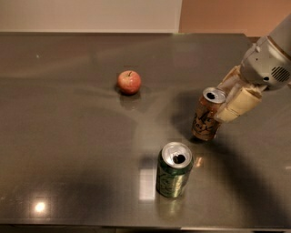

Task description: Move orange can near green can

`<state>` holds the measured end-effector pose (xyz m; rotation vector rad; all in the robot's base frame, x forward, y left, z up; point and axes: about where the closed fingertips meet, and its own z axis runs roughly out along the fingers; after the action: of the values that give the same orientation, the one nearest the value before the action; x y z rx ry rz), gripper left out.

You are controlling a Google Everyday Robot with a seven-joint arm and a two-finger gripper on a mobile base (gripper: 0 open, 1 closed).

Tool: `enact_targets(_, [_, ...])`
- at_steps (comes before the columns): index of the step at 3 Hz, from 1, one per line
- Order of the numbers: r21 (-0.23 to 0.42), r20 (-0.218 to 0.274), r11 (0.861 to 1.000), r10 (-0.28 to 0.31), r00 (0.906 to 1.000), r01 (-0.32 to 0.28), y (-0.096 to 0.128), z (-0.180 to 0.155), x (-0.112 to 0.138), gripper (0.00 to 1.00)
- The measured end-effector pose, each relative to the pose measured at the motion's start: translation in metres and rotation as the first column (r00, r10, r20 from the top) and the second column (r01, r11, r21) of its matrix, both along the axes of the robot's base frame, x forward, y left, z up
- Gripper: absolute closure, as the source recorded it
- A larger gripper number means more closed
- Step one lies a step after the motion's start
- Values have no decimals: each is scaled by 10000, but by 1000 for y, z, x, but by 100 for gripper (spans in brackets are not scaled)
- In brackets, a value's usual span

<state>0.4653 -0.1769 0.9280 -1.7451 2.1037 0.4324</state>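
The orange can point(207, 116) still has dark table between it and the green can, so my gripper should move it beside the green can before letting go.
The orange can point(207, 116) is brownish-orange with dark script and an opened silver top. It leans slightly, its base at or just above the dark table point(68, 136). My gripper point(229, 102) comes in from the right and is shut on its upper right side, with one tan finger point(236, 107) in front. The green can point(174, 170) stands upright near the front edge, a short way below and left of the orange can, apart from it.
A red apple point(129, 82) lies at centre-left, well away from both cans. The table's front edge runs close below the green can. My arm point(268, 63) reaches in from the upper right. A pale wall point(91, 13) lies behind the table.
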Motion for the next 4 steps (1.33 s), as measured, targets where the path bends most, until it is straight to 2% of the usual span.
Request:
enact_targets(1, [209, -35, 9970, 749, 9972, -748, 10, -3, -27, 100])
enact_targets(2, [380, -60, 9873, 1548, 9879, -1545, 20, -10, -51, 100])
enact_targets(3, [525, -121, 9730, 2255, 9742, -2246, 29, -17, -72, 100])
enact_targets(4, [671, -221, 9579, 2810, 9594, -2791, 34, -25, -90, 85])
